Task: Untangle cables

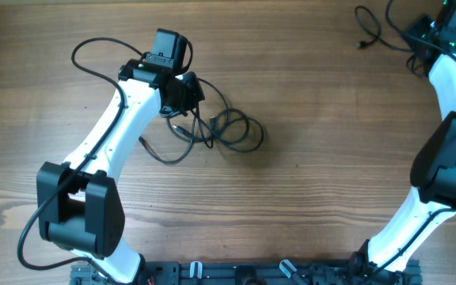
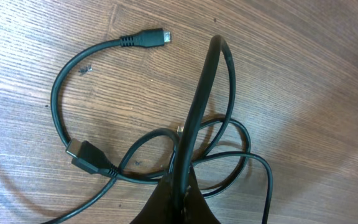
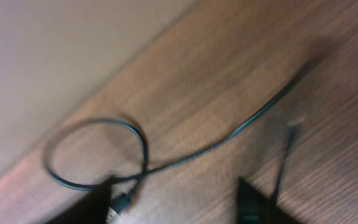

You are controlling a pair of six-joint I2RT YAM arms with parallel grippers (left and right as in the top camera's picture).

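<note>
The held piece of cable hangs low above the cable heap's own loops and would rest there, so my left gripper should release it.
A bunch of thin black cables (image 1: 226, 131) lies looped on the wooden table near the middle. In the left wrist view the loops (image 2: 222, 158) cross each other, with one small plug (image 2: 149, 38) at the top and a thicker plug (image 2: 84, 154) at the left. My left gripper (image 2: 184, 193) is shut on one strand, which rises between the fingers; it hangs over the bunch's left end (image 1: 184, 99). Another cable (image 1: 370, 28) lies at the far right corner. My right gripper (image 3: 176, 205) is open above its loop (image 3: 98, 149) and plug (image 3: 120, 204).
The table's far edge (image 3: 104, 81) runs close behind the right gripper (image 1: 424, 38). The left arm's own black wire (image 1: 93, 55) arcs over the table to the left. The arm bases stand at the near edge (image 1: 252, 273).
</note>
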